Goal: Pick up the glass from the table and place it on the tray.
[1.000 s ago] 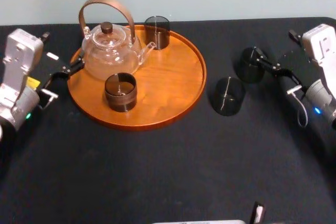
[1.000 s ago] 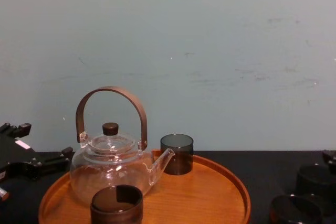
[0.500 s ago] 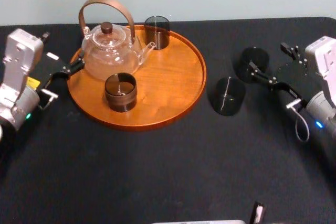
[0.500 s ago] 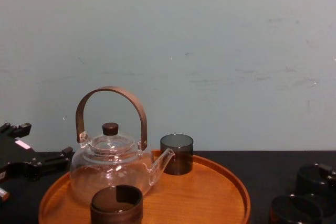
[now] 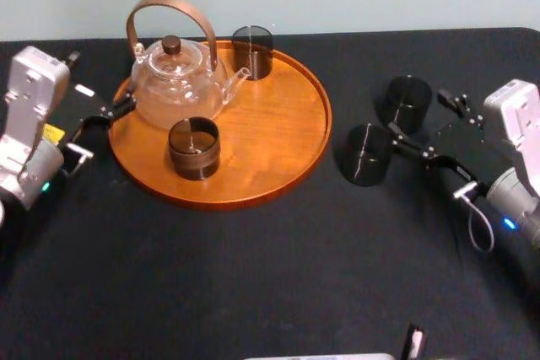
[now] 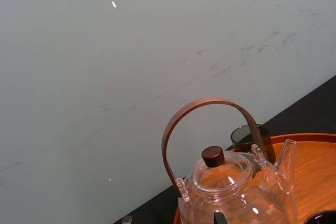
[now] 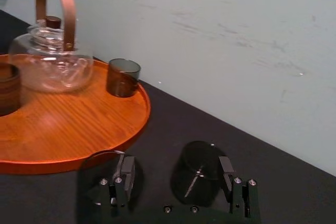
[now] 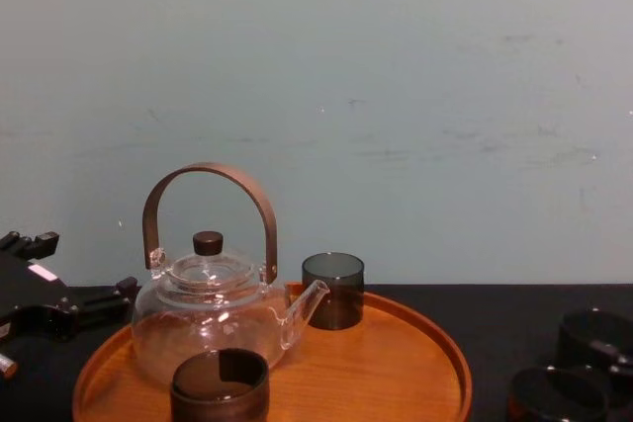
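Observation:
The right gripper grabs the nearer dark glass by its side point(image 8: 582, 341) next, to place it on the round wooden tray point(image 8: 396, 368).
Two dark glasses stand on the black table point(image 5: 253, 276), right of the round wooden tray point(image 5: 287, 149). My right gripper point(image 5: 416, 110) is open, and its fingers straddle the farther glass point(image 5: 407, 100) without touching it. In the right wrist view this glass point(image 7: 198, 174) sits between the fingers point(image 7: 227, 174), closer to one of them. The nearer glass point(image 5: 367, 154) stands just outside the other finger point(image 7: 125, 178). My left gripper point(image 5: 99, 82) is open and parked at the tray's left rim.
The tray carries a clear glass teapot point(image 5: 173, 82) with a brown arched handle, a dark glass point(image 5: 253, 51) at its far side and a brown cup point(image 5: 194, 147) near the front. A pale wall stands behind the table.
My right gripper has moved away from the wall and toward the tray, so its open fingers now sit on either side of the farther glass. Both glasses and the left arm have stayed put.

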